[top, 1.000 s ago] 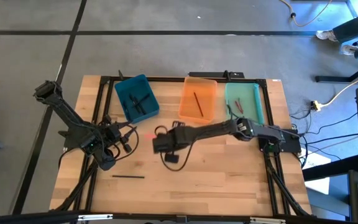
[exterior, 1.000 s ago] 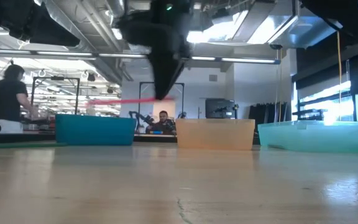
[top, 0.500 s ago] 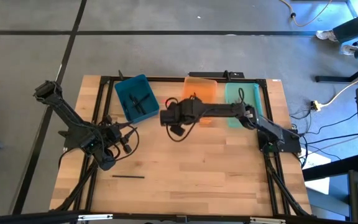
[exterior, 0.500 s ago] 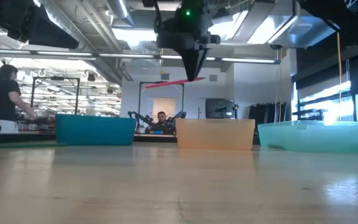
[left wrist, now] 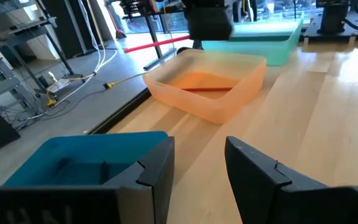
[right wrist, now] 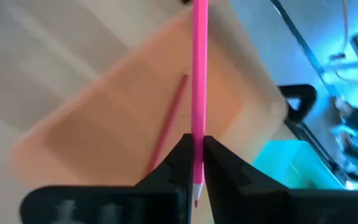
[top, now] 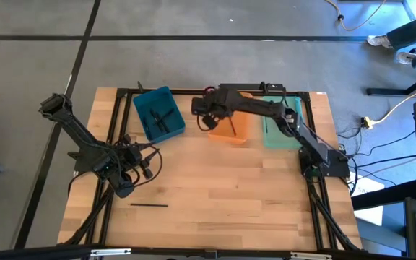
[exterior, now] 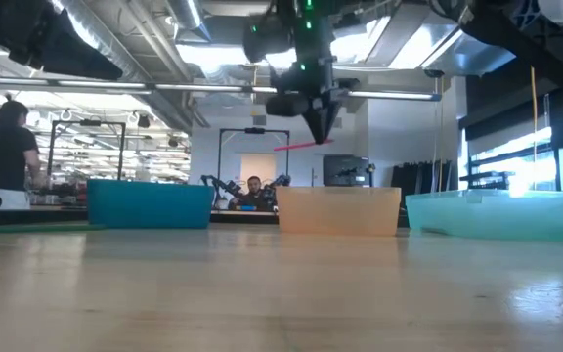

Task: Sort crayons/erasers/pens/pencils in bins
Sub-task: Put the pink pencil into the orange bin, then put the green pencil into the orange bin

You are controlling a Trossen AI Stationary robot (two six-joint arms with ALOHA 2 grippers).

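Note:
My right gripper needs to lower the pink pencil in before letting it go, because the pink pencil point(right wrist: 199, 74) is still above the orange bin's bottom in the right wrist view.
My right gripper point(exterior: 318, 130) hangs high over the near left part of the translucent orange bin point(top: 240, 128), shut on a pink pencil point(exterior: 293, 147). A red pencil point(left wrist: 209, 88) lies on the floor of that bin. The dark teal-blue bin point(top: 159, 114), with dark sticks in it, stands to its left. The mint green bin point(top: 284, 119) stands to its right. My left gripper point(left wrist: 201, 165) waits open at the table's left side, nothing between its fingers. A black stick point(top: 149, 204) lies flat on the wood near the front. My right gripper pinches the pink pencil between its two fingers near the pointed end point(right wrist: 197, 146); the long remainder sticks out past the fingertips point(right wrist: 180, 155). The fingers slant down from above and lie across the pencil. It hangs nearly level, clear of the bin and table.
A black frame point(top: 193, 92) runs round the table's edges behind the bins. Bare wood point(top: 230, 188) spreads across the middle and front. Cables lie on the floor to the right. People sit at desks in the room beyond.
My right gripper has carried the pink pencil from above the table's middle toward the far edge and rightward, rising a little and turning its wrist. It now hangs over the orange bin, still shut on the pencil.

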